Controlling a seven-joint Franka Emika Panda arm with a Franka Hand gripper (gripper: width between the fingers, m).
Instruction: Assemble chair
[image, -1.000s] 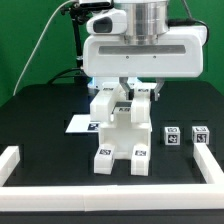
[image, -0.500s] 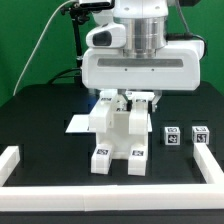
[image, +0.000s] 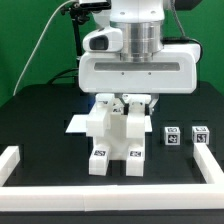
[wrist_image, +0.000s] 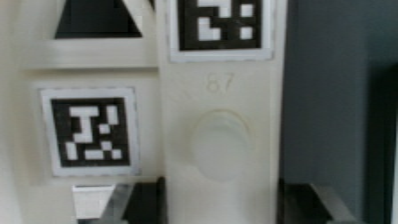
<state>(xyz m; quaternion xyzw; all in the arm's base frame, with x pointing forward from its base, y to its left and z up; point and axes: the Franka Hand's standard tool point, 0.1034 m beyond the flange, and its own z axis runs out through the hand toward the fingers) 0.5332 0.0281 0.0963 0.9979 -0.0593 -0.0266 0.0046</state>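
Note:
The white bar is close beside the tagged panel (wrist_image: 93, 128) in the wrist view and would stay in the chair, so my gripper should open now.
The partly built white chair (image: 118, 140) stands in the middle of the black table, with square tags on its front feet. My gripper (image: 127, 103) hangs right over its top, the fingers (image: 141, 101) reaching down on either side of an upright white bar. In the wrist view that bar (wrist_image: 222, 130) runs straight between the two dark fingers (wrist_image: 146, 203), and my gripper (wrist_image: 222, 205) is shut on it. A tagged panel of the chair (wrist_image: 89, 125) lies beside the bar. The arm hides the chair's top in the exterior view.
Two small tagged white blocks (image: 172, 135) (image: 199, 135) sit toward the exterior view's right. The marker board (image: 77, 124) lies flat behind the chair on the exterior view's left. A low white border rail (image: 10, 165) frames the table's front and sides.
The hand has sunk lower over the chair and shifted slightly toward the exterior view's left. The grip on the bar is unchanged.

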